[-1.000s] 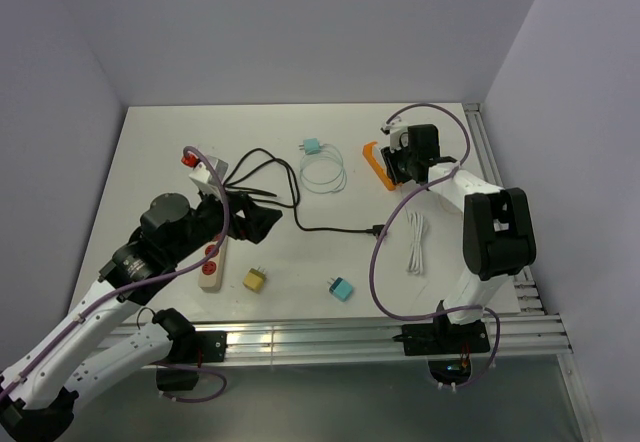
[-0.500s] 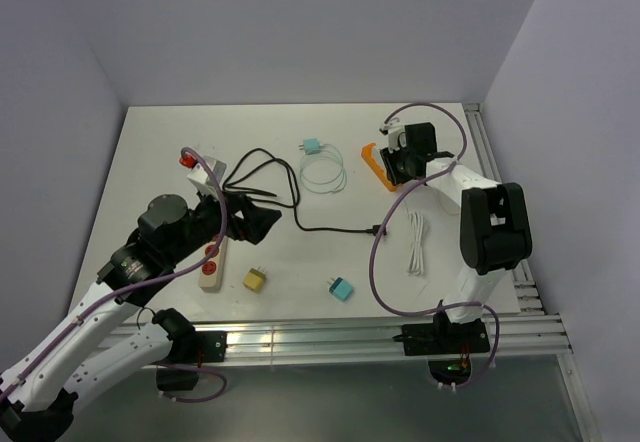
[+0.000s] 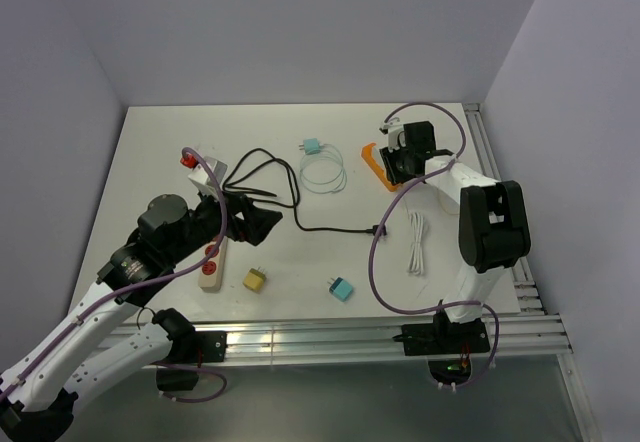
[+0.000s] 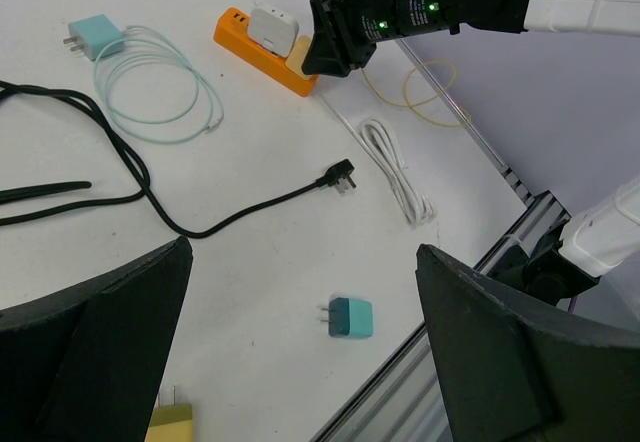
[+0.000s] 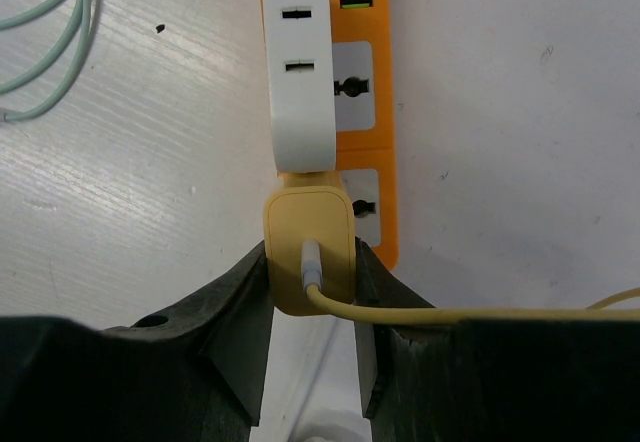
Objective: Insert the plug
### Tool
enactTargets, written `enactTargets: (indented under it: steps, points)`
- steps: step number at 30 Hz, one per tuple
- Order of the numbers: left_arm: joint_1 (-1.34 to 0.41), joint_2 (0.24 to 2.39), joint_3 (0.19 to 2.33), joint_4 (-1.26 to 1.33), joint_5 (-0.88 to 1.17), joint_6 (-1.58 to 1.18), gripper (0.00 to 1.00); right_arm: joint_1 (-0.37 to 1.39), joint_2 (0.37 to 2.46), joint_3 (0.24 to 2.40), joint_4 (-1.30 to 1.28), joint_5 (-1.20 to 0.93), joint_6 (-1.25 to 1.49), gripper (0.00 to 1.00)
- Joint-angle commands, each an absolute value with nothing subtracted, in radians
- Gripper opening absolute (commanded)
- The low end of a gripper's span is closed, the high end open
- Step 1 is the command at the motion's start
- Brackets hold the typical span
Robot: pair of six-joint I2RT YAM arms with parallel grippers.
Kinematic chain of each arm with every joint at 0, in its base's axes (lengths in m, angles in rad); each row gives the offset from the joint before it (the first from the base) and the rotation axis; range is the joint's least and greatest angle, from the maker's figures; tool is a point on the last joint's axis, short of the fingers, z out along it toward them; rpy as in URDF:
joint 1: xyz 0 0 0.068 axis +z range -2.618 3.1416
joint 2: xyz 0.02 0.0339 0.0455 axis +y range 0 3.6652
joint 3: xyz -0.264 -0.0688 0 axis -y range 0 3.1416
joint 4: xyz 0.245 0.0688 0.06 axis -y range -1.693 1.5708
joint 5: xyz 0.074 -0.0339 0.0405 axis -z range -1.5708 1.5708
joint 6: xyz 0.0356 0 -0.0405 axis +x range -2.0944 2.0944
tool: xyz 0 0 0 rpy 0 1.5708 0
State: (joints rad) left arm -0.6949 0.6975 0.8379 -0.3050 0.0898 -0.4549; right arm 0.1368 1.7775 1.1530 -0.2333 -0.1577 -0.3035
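Observation:
The yellow plug sits down on the orange power strip [image 3: 373, 165] against the white adapter and would stay, so my right gripper should open.
My right gripper [image 5: 310, 267] is shut on a yellow plug [image 5: 308, 232] with a yellow cable [image 5: 470, 314] running off to the right. The plug sits at the orange power strip [image 5: 378, 112], right below a white adapter [image 5: 300, 82] that is plugged into it. Its prongs are hidden. In the top view the right gripper [image 3: 399, 165] is at the strip [image 3: 373, 165] at the back right. My left gripper [image 4: 305, 262] hangs open above the table with nothing in it.
A black cord [image 3: 300, 217] ends in a plug mid-table. A white power strip with red sockets [image 3: 211, 267], a yellow charger [image 3: 256, 279], a teal charger [image 3: 341, 289], a coiled white cable [image 3: 417, 242] and a teal charger with a looped cable [image 3: 322, 170] lie around.
The right gripper has edged slightly toward the far side with the yellow plug still in it. The left arm has not moved.

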Motion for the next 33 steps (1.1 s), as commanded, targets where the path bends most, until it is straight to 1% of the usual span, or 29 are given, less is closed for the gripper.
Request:
enactTargets:
  steps: [1, 2, 3, 6, 11, 15, 18, 21, 25, 29, 30, 33]
  points:
    - [-0.695, 0.695, 0.841, -0.282, 0.101, -0.454, 1.00, 0.137, 1.813, 1.123, -0.298, -0.104, -0.293, 0.00]
    - [-0.693, 0.695, 0.842, -0.282, 0.098, -0.456, 0.99, 0.135, 1.793, 1.115, -0.282, -0.107, -0.288, 0.04]
    - [-0.693, 0.695, 0.842, -0.285, 0.097, -0.457, 1.00, 0.135, 1.781, 1.103, -0.264, -0.106, -0.282, 0.16]
    - [-0.695, 0.698, 0.842, -0.285, 0.098, -0.463, 1.00, 0.133, 1.737, 1.056, -0.189, -0.107, -0.259, 0.32]
    - [-0.693, 0.698, 0.842, -0.281, 0.097, -0.477, 1.00, 0.129, 1.691, 1.046, -0.173, -0.141, -0.236, 0.44]
    - [-0.693, 0.692, 0.847, -0.287, 0.086, -0.486, 0.99, 0.126, 1.660, 1.035, -0.167, -0.178, -0.215, 0.75]
    - [-0.695, 0.690, 0.856, -0.294, 0.080, -0.491, 0.99, 0.127, 1.643, 1.029, -0.169, -0.166, -0.193, 0.82]
    - [-0.695, 0.687, 0.865, -0.311, 0.071, -0.497, 1.00, 0.126, 1.623, 1.020, -0.187, -0.181, -0.158, 0.84]
    - [-0.693, 0.712, 0.890, -0.346, 0.035, -0.503, 1.00, 0.126, 1.566, 0.973, -0.193, -0.186, -0.016, 0.84]
    - [-0.695, 0.765, 0.929, -0.399, 0.005, -0.517, 1.00, 0.159, 1.435, 0.868, -0.210, -0.140, 0.093, 0.85]
    - [-0.693, 0.776, 0.945, -0.408, -0.029, -0.517, 0.99, 0.182, 1.405, 0.830, -0.228, -0.105, 0.116, 0.85]
    - [-0.693, 0.831, 0.978, -0.475, -0.136, -0.544, 0.99, 0.198, 1.286, 0.779, -0.247, -0.127, 0.195, 0.87]
